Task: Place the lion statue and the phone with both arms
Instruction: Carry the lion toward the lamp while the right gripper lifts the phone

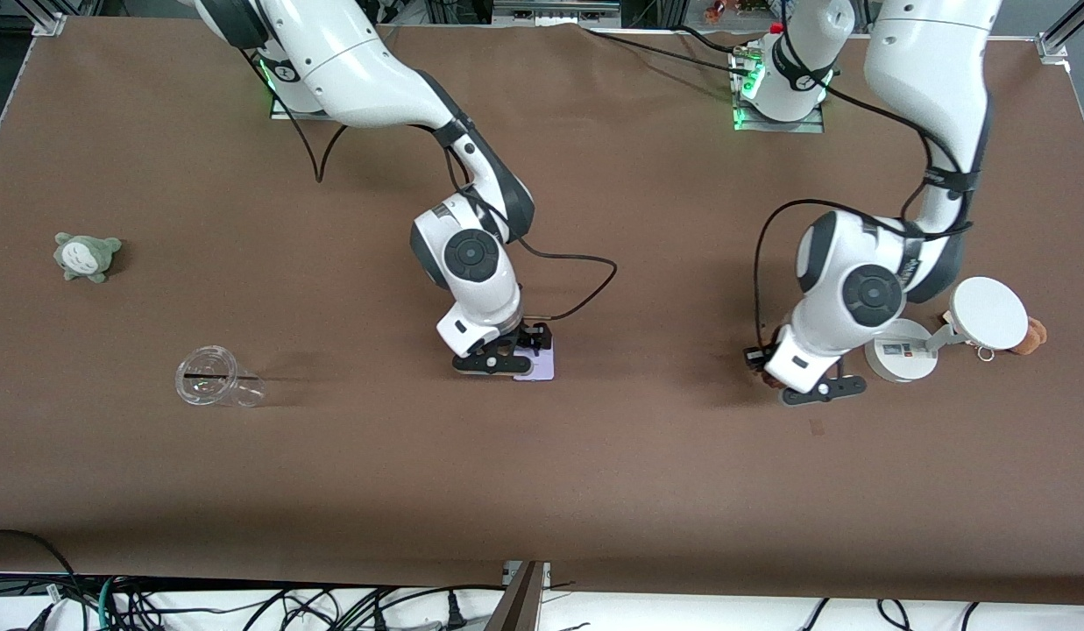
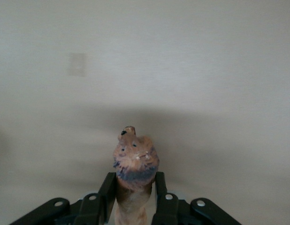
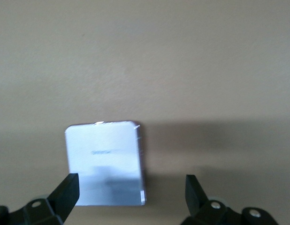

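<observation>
My left gripper should keep holding the lion statue (image 1: pixel 765 377) (image 2: pixel 134 158), because the statue is hanging above the table and its shadow is wide and blurry. I should move this gripper about 10 cm toward the lamp and lower it about 6 cm first, then let go of the statue.
The lion statue (image 2: pixel 134 158) is a small reddish-brown figurine held between the fingers of my left gripper (image 2: pixel 134 199), which is shut on its body, head pointing away from the wrist. In the front view the left gripper (image 1: pixel 791 384) is low over the table beside the white stand, and a bit of the statue (image 1: pixel 765 377) shows at its edge. The phone (image 1: pixel 539 368) lies flat on the table near the middle. My right gripper (image 1: pixel 506 355) is low over it. In the right wrist view the right gripper (image 3: pixel 131 192) is open, with the phone (image 3: pixel 105 157) close to one finger.
A white round-based stand (image 1: pixel 899 361) with a disc (image 1: pixel 988 313) stands toward the left arm's end, with a tan-brown plush toy (image 1: pixel 1032 336) beside it. A clear cup (image 1: pixel 217 377) stands upright and a grey-green plush toy (image 1: pixel 86 256) sits toward the right arm's end.
</observation>
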Robot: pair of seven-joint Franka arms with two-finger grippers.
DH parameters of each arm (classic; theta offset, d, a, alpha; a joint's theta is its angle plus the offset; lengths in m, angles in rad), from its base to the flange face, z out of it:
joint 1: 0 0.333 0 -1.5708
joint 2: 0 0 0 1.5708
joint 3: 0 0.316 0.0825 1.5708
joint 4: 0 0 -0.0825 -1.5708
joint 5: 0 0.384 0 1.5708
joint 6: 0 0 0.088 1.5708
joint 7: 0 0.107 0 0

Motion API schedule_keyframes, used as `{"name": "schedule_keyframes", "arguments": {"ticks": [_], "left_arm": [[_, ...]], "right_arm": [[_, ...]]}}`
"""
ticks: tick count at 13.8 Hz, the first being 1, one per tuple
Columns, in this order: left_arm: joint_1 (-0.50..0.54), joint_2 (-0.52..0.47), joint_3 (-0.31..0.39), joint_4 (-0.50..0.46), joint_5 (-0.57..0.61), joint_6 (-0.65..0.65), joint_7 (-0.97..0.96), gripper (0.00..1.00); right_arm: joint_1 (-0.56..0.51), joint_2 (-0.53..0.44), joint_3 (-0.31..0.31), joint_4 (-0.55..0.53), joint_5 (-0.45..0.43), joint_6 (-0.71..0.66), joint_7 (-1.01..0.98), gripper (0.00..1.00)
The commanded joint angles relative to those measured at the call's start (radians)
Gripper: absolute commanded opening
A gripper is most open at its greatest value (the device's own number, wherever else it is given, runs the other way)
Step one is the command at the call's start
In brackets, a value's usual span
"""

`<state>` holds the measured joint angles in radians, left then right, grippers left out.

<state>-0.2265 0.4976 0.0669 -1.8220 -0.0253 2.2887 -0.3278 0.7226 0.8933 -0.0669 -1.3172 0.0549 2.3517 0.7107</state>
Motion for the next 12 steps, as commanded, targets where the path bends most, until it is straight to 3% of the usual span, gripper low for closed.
{"name": "schedule_keyframes", "arguments": {"ticks": [1,5,11,12], "left_arm": [[0.061,-0.079,-0.010,-0.129,0.001,0.086,0.119,0.00],[0.124,-0.091,-0.013,-0.262,0.001,0.274,0.220,0.00],[0.145,-0.034,-0.007,-0.261,0.074,0.334,0.243,0.00],[0.145,-0.024,-0.006,-0.261,0.076,0.337,0.245,0.14]], "right_arm": [[0.031,0.059,-0.014,0.069,-0.052,0.035,0.079,1.00],[0.049,0.078,-0.014,0.084,-0.056,0.061,0.090,1.00],[0.051,0.108,-0.014,0.085,-0.056,0.101,0.095,1.00],[0.051,0.111,-0.016,0.087,-0.056,0.104,0.095,1.00]]}}
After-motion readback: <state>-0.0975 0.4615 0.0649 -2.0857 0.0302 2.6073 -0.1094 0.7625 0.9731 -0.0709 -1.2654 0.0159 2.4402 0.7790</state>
